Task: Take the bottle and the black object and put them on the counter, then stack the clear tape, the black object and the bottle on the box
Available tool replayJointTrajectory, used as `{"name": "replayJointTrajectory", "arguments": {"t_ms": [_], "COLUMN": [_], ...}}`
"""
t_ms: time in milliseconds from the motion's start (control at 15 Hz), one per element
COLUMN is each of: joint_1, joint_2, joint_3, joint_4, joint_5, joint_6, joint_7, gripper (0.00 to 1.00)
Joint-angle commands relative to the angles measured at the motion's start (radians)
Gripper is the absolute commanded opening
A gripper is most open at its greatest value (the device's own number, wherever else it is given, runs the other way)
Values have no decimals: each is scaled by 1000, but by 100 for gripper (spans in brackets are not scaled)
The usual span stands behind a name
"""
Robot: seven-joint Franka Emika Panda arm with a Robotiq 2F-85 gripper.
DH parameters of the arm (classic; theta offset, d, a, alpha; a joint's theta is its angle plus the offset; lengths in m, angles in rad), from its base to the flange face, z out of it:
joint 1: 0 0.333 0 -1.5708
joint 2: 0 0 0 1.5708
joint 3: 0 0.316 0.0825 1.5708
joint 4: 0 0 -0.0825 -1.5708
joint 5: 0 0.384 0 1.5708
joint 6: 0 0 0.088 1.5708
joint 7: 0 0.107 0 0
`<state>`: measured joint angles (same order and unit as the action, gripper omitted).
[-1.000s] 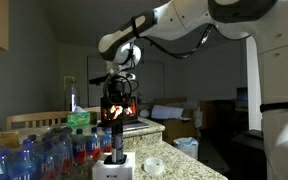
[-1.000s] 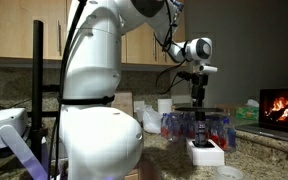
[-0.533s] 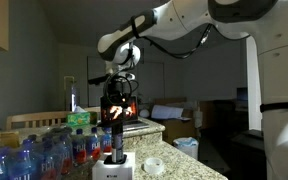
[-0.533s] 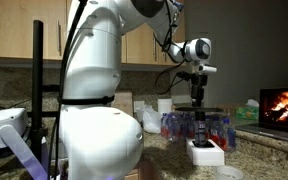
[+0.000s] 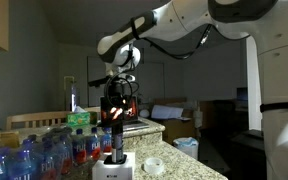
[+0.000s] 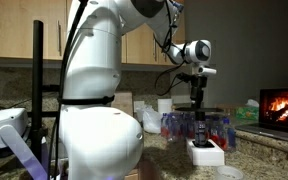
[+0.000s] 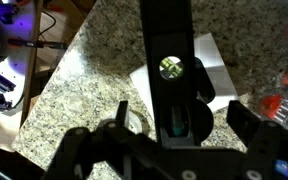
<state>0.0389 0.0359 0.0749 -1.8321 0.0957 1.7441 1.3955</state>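
I should close my gripper on the bottle's top (image 5: 117, 121) (image 7: 176, 121) now: the bottle's top is between my fingers, and they are level with its sides.
The white box (image 5: 112, 170) (image 6: 207, 156) (image 7: 212, 58) rests on the granite counter. On it sits the squat black object (image 7: 197, 98), and the slim dark bottle (image 5: 112, 142) (image 6: 202, 130) (image 7: 171, 67) stands upright on that. The clear tape (image 5: 152, 165) (image 7: 134, 120) lies on the counter beside the box, not on it. My gripper (image 5: 114, 112) (image 6: 197, 100) (image 7: 181, 117) hangs directly over the bottle's top, open, its fingers spread to either side and nothing gripped between them.
A pack of clear water bottles (image 5: 44, 155) (image 6: 184, 124) with blue and red labels crowds the counter just behind the box. The bottles have blue caps. The counter edge (image 5: 199, 160) drops off nearby. A laptop screen showing a fire (image 6: 282, 108) glows behind.
The gripper has come down very slightly toward the bottle and stays open. The stack on the box has not moved.
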Motion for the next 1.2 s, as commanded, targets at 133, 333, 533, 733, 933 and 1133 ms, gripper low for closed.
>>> {"name": "replayJointTrajectory", "arguments": {"t_ms": [133,333,533,733,933,1133], "joint_1": [7,6,7,7,7,6], "joint_2": [-14,-12,-15,-13,-13,-14], "joint_3": [-11,-11,-11,-11,-11,-11], "joint_4": [-36,-38,-43,-46,-45,-45], "joint_5": [8,9,10,11,12,13], "joint_6": [25,29,54,73,78,79], "joint_7": [-46,-52,-52,-55,-57,-59], "gripper": [100,100,73,62,42,28]}}
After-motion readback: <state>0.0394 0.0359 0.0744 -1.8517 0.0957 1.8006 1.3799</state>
